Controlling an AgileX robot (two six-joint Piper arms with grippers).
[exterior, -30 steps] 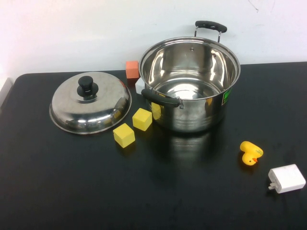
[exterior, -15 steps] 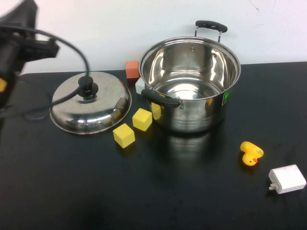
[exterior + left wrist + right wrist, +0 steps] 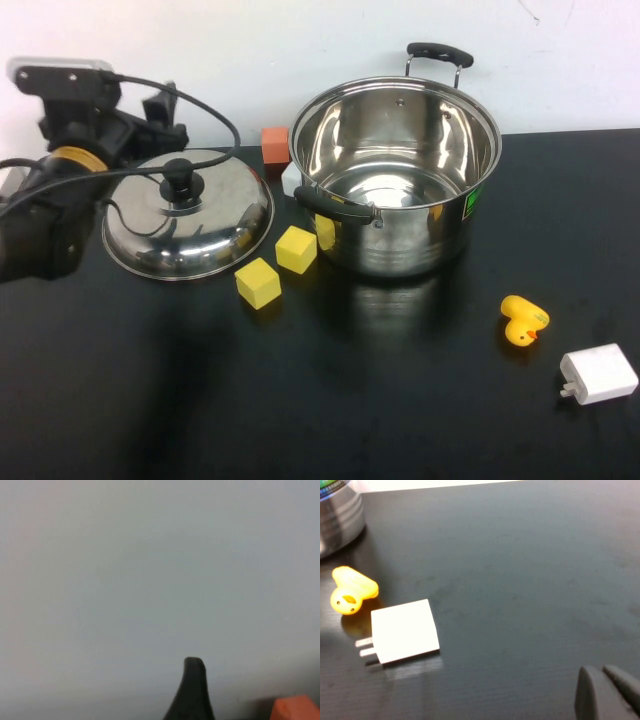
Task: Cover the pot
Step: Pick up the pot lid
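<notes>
The lid's steel dome is wide and slopes down to the table, so next I need to grab the lid by its black knob (image 3: pixel 177 181) with my left gripper.
The pot (image 3: pixel 400 215) is a large shiny steel stockpot with black handles and a green sticker; it stands open at the back centre of the black table. Its domed steel lid (image 3: pixel 205 230) with a black knob (image 3: pixel 177 181) lies on the table to the pot's left. My left gripper (image 3: pixel 163 112) hovers open just behind and above the lid's far left side, holding nothing. One of its fingertips (image 3: pixel 194 666) shows against the white wall. My right gripper (image 3: pixel 603 676) is shut and empty, low over the table's right side, out of the high view. The pot's base (image 3: pixel 337 515) shows in the right wrist view.
Two yellow cubes (image 3: pixel 259 282) (image 3: pixel 297 248) lie between lid and pot. An orange block (image 3: pixel 275 143) and a white block (image 3: pixel 291 178) sit behind them. A yellow rubber duck (image 3: pixel 523 320) and a white charger (image 3: pixel 598 372) lie at the front right.
My left arm has come in from the left and moved right and down, now close behind the lid. Pot, lid and small objects have not moved.
</notes>
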